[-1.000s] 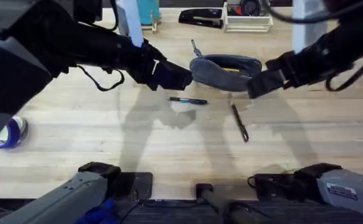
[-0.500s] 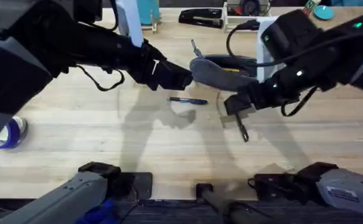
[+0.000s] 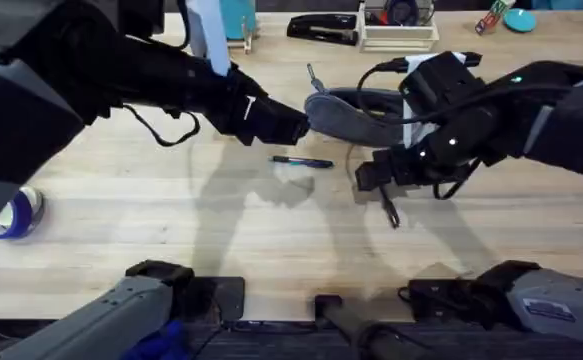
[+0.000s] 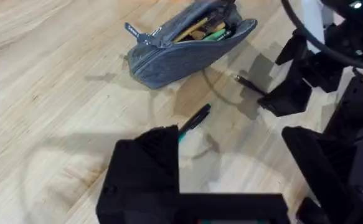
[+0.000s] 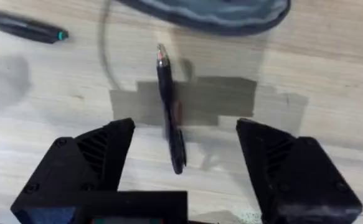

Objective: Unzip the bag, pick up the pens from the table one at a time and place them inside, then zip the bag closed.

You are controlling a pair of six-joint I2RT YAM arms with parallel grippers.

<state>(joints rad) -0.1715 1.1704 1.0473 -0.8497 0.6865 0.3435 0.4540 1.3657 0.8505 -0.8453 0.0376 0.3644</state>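
Note:
The right gripper grabs the second black pen by its middle (image 3: 393,220) next, to slip it into the open grey bag (image 3: 363,106).
The grey bag (image 3: 363,106) lies at the back middle of the table (image 3: 171,230), its zipper open, with yellow and green items showing inside the bag (image 4: 187,46). A blue-and-black pen (image 3: 302,161) lies in front of its left end. An all-dark pen (image 3: 387,205) lies to the right of that one. My right gripper (image 3: 376,178) is open just above the far end of that dark pen (image 5: 169,112), one finger (image 5: 88,162) on each side. My left gripper (image 3: 293,124) hovers open beside the bag's left end, with nothing between its fingers (image 4: 144,168).
A black stapler (image 3: 323,28) and a white tray (image 3: 397,38) stand along the back edge. A blue tape roll (image 3: 16,215) lies at the far left. Bare wood stretches across the front of the table.
My right arm has swung left from beside the bag's right end and come down over the dark pen. The left arm, the bag and both pens have not moved.

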